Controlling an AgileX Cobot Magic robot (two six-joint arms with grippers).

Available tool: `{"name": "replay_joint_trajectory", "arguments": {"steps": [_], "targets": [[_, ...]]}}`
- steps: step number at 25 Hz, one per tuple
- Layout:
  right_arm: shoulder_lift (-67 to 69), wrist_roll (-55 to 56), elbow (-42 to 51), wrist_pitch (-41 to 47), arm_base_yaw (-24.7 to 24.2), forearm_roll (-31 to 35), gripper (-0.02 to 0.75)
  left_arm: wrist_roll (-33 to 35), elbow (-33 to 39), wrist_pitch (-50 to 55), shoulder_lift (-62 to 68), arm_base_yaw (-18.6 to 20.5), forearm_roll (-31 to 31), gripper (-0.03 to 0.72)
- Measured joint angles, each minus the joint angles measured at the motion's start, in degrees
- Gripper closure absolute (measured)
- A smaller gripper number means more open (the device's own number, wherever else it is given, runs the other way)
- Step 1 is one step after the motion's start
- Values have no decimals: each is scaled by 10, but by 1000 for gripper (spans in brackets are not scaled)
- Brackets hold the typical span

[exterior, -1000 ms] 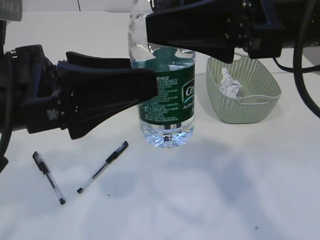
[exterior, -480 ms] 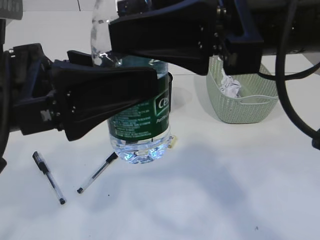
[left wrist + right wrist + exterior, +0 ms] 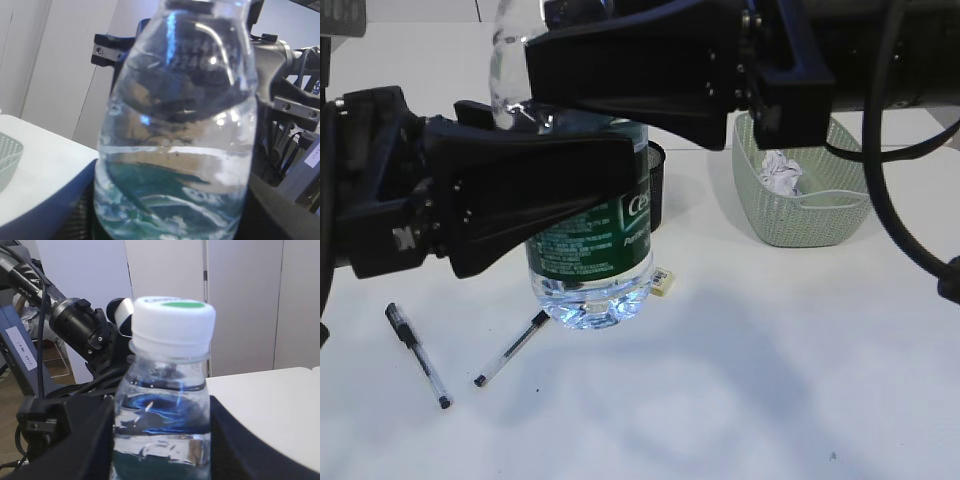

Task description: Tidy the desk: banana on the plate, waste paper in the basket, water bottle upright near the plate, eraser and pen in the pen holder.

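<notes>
I should open my right gripper now, because my left gripper's fingers are around the bottle's body (image 3: pixel 595 245) at its label, so the bottle would settle in them.
The water bottle (image 3: pixel 620 228) is upright at the centre left, clear with a white cap and a dark green label. My right gripper (image 3: pixel 545 90) reaches in from the right and is shut on its upper body (image 3: pixel 165 410). My left gripper (image 3: pixel 620 170) has a finger on each side of the bottle (image 3: pixel 175 150), close against it; whether they press on it is unclear. The eraser (image 3: pixel 663 281) lies just right of the bottle's base. Two pens (image 3: pixel 417 355) (image 3: pixel 510 350) lie on the desk at front left. Waste paper (image 3: pixel 780 172) sits in the basket (image 3: pixel 805 215). Banana and plate are out of view.
A sliver of the black pen holder (image 3: pixel 657 185) shows behind the bottle. The basket's rim (image 3: pixel 7 160) shows at the left edge of the left wrist view. Both arms fill the upper part of the exterior view. White desk (image 3: pixel 770 380) stretches across the front right.
The right gripper carried the upright bottle leftward and nearer, between the left gripper's fingers. The eraser, hidden before, now shows. The left arm stayed in place.
</notes>
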Motion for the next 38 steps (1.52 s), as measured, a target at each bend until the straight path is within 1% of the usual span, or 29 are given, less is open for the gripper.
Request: {"name": "replay_joint_trajectory", "arguments": {"steps": [2,4,9,15,18,22,28,31,34,38], "targets": [[1,0,0,0,0,0,384,0,0,0,0,0,4,221],[2,0,0,0,0,0,384,0,-1,0,0,0,8,232],[2,0,0,-2,0,0,377,0,-2,4,0,0,10,235],[2,0,0,-22,1,0,291,18,-2,18,0,0,9,245],[2,1,0,-46,2,-1,265,24,-2,44,0,0,4,249],[2,17,0,-62,2,-4,262,37,-2,63,1,0,3,250],[0,51,0,-73,2,-31,261,50,-2,79,3,2,-1,251],[0,67,-2,-79,2,-45,261,57,-2,76,4,20,13,252],[0,82,-7,-91,2,-62,261,60,-1,69,4,51,20,252],[-1,102,-8,-91,1,-83,261,60,-1,66,4,92,-2,252]]}}
